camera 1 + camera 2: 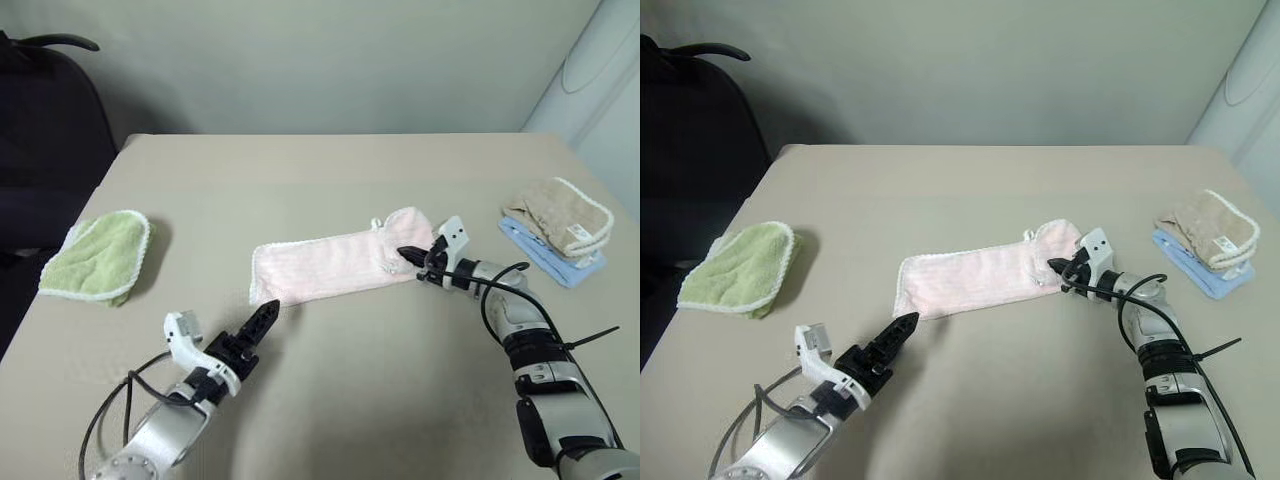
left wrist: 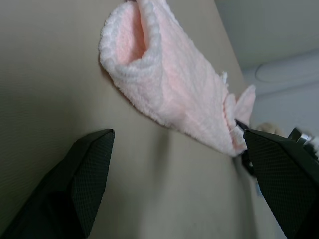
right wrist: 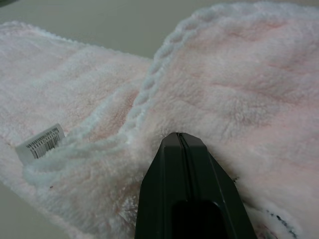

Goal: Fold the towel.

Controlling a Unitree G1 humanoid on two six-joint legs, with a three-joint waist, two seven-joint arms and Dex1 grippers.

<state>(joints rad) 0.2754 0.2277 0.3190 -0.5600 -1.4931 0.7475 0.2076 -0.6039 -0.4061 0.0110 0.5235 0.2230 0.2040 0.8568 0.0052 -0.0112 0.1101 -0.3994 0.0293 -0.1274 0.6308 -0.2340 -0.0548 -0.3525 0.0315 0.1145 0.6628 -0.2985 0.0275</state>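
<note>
My left gripper picks up the towel by its gaping end's folded corner point(image 1: 262, 298) next, to fold the pink towel onto its labeled end point(image 1: 400, 232).
The pale pink towel point(image 1: 325, 266) lies in the middle of the table as a long strip folded lengthwise, and its left end gapes open in the left wrist view point(image 2: 149, 59). My right gripper point(image 1: 408, 254) is at the towel's right end, shut, with its tips pinched into the raised cloth beside the white label point(image 3: 44, 141). My left gripper point(image 1: 258, 325) hovers just short of the towel's near left corner. It is open, its fingers point(image 2: 87, 172) spread wide with nothing between them.
A light green cloth point(image 1: 98, 255) lies near the table's left edge. At the right edge a beige towel point(image 1: 560, 215) sits on a blue cloth point(image 1: 556, 262). A black chair point(image 1: 45, 130) stands beyond the left side. Bare tabletop point(image 1: 400, 380) lies in front of the towel.
</note>
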